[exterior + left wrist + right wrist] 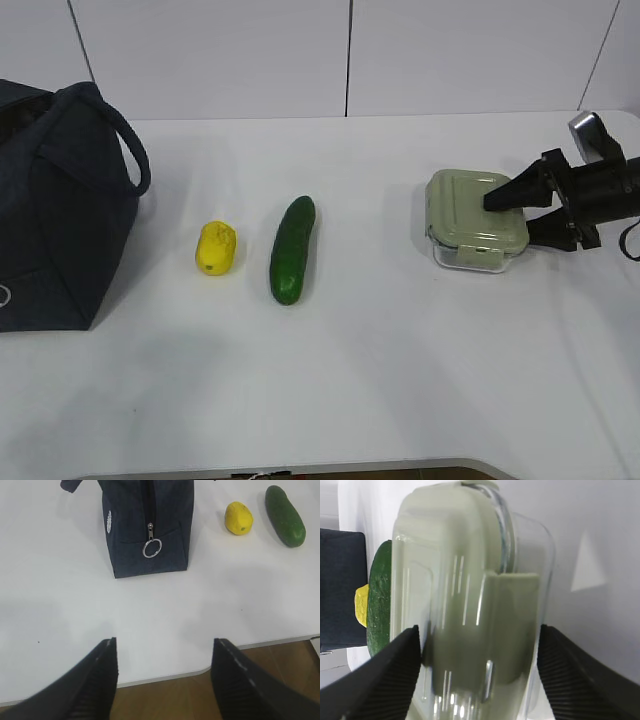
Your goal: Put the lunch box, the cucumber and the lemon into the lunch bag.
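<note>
The lunch box needs to go into the lunch bag [50,210]. My right gripper should grab the box by its lidded end [505,220] next.
The lunch box [470,215], clear with a sage-green lid, sits on the table at the right. My right gripper [515,215] is open, its jaws straddling the box's right side, one finger over the lid. The right wrist view shows the box [465,580] filling the gap of that gripper [480,645]. The cucumber [293,248] and the lemon [216,247] lie side by side left of centre. The navy lunch bag [50,210] stands at the far left. My left gripper [164,652] is open and empty above the table's front edge, out of the exterior view.
The left wrist view shows the bag's end face [145,525] with its metal ring pull [152,548], the lemon [238,518] and the cucumber [285,515] beyond it. The cucumber [380,605] shows behind the box. White table [400,380], wall behind.
</note>
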### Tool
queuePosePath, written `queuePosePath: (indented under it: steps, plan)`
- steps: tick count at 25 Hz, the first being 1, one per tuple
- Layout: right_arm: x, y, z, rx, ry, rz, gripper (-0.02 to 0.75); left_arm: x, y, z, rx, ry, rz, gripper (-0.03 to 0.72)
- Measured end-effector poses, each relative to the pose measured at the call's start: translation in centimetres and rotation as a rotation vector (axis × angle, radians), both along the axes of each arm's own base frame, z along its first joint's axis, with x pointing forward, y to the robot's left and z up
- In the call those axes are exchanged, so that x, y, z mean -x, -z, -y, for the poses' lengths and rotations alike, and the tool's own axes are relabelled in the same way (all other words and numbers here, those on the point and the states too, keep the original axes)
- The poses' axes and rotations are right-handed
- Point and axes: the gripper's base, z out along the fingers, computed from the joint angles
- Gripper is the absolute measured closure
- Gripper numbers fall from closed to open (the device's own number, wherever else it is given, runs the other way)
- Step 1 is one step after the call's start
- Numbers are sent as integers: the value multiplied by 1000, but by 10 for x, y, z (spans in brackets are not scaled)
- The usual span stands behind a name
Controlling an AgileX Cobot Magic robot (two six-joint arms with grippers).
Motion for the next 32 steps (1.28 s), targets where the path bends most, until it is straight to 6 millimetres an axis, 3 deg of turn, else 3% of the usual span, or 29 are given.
queuePosePath:
  steps: [5,11,32]
  plan:
    - [0,2,0,-12,1,-6,188,0,0,0,0,0,0,257]
    - [-1,2,-1,-34,2,-9,323,0,0,0,0,0,0,257]
    - [0,2,-2,-52,-3,-14,335,0,0,0,0,0,0,257]
